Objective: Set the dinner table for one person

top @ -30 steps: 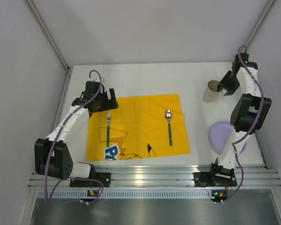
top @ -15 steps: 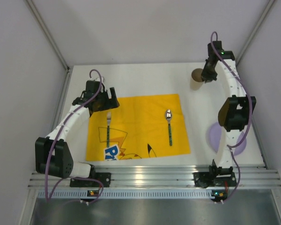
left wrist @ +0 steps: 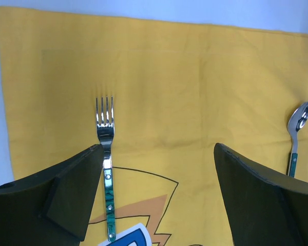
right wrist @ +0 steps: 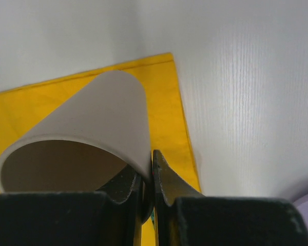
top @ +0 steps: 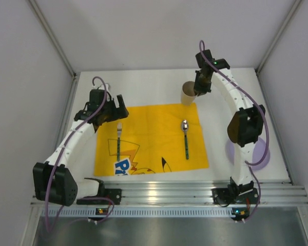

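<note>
The robot's right gripper should keep holding the cup, and needs to lower it about 5 cm and move it about 4 cm back toward the arm's base before letting go: the cup's bottom hangs across the far edge of the placemat, so if the gripper opened now, the cup would come down past its place.
My right gripper (top: 198,88) is shut on the rim of a beige paper cup (top: 188,93) and holds it over the far right corner of the yellow placemat (top: 149,138); one finger is inside the cup (right wrist: 87,138), one outside. A fork (top: 118,138) and a spoon (top: 185,136) with green handles lie on the placemat, which lies on the white dinner table (top: 143,87). My left gripper (top: 109,115) is open and empty above the fork (left wrist: 106,154); the spoon (left wrist: 297,130) shows at the right of the left wrist view.
A lilac plate (top: 264,156) lies at the table's right side, mostly behind my right arm. Grey walls stand close on the left, far and right sides. A metal rail runs along the near edge.
My right gripper has carried the cup leftward from the far right of the table to the placemat's far right corner. The left gripper has shifted slightly.
</note>
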Motion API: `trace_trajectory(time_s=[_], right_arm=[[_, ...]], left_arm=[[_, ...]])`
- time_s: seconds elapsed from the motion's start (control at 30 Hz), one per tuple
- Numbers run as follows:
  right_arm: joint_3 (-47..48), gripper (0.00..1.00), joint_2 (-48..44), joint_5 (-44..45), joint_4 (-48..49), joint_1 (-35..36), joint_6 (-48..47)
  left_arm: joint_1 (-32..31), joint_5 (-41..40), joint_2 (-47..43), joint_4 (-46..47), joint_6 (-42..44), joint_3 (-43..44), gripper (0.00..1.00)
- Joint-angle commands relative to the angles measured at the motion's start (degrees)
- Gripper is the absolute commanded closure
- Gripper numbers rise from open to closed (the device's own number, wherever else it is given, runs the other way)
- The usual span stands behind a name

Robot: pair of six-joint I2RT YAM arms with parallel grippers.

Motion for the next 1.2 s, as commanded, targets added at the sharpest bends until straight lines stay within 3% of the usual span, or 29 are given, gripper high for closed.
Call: trace_trajectory(time_s=[0.0, 0.3, 0.37, 0.43, 0.5, 0.8, 1.0, 1.17], right_arm=[[-1.6, 1.00, 0.8, -0.4, -0.6, 1.3, 1.2], [-8.9, 0.98, 0.6, 0.1, 0.2, 4.3, 1.0], [-9.5, 0.89, 0.5, 0.2, 0.3, 4.3, 0.9], [-9.4, 0.62, 0.5, 0.4, 0.4, 4.3, 0.5], [-9.0, 0.44, 0.4, 1.1, 0.2, 4.3, 0.0], [-6.8, 0.15, -6.4, 5.3, -3.5, 1.9, -1.3], [-34.6, 0.11, -26.5, -0.7, 5.0, -14.4, -1.1], [-51.4, 0.12, -31.1, -1.3, 8.4, -20.4, -2.7]], left_arm=[[0.2, -2.5, -5.0, -0.7, 0.2, -2.2, 0.06], [0.3, -3.0, -9.8, -0.6, -1.1, -6.6, 0.07], [0.2, -3.0, -9.6, -0.6, -1.3, -6.6, 0.06], [0.2, -3.0, -9.3, -0.5, -1.3, -6.4, 0.06], [0.3, -2.9, -8.9, -0.3, -1.3, -5.9, 0.06], [0.2, -1.0, -7.4, 0.1, -0.8, -4.4, 0.06], [0.2, 1.3, -6.3, 1.6, -1.2, -5.6, 0.07], [0.1, 3.9, -4.5, 2.6, -2.0, -6.0, 0.07]])
